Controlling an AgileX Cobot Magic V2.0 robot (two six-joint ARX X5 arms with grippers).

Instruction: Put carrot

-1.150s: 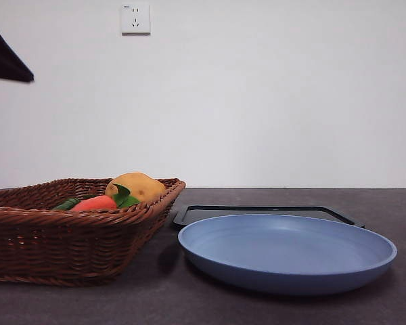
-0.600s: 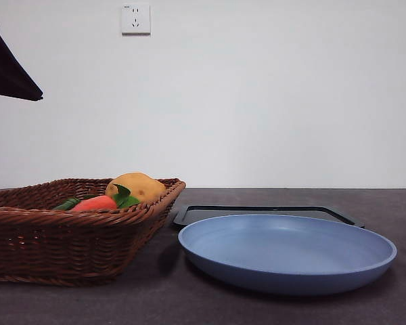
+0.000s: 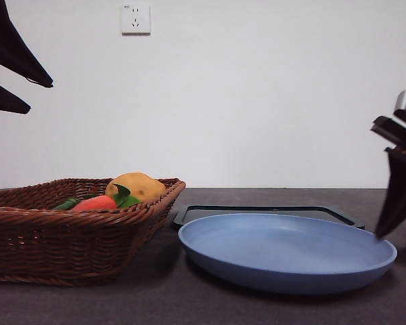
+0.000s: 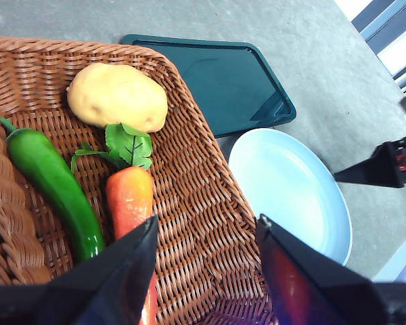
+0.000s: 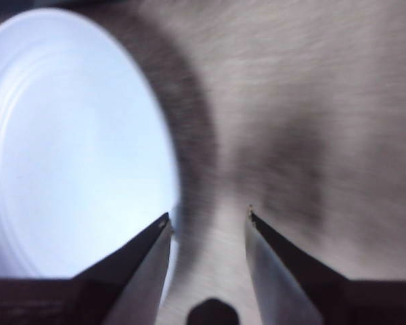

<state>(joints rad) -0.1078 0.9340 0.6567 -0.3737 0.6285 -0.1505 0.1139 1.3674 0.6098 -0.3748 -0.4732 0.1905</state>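
I need to grab the light blue plate by its rim with my right gripper next. Then my right gripper should put the plate on the tray for the carrot.
The carrot, orange-red with green leaves, lies in the brown wicker basket, between a green pepper and a yellow potato. In the front view the carrot shows just above the basket's rim. My left gripper is open and empty, high above the basket; it shows at the top left of the front view. My right gripper is open and empty, low over the table beside the blue plate; it enters the front view at the right edge.
The blue plate lies on the dark table to the right of the basket. A dark flat tray lies behind it, also in the left wrist view. A white wall with a socket stands behind.
My right gripper has come into the front view at the right edge and dropped beside the plate. My left gripper has come lower at the top left. The carrot has not moved.
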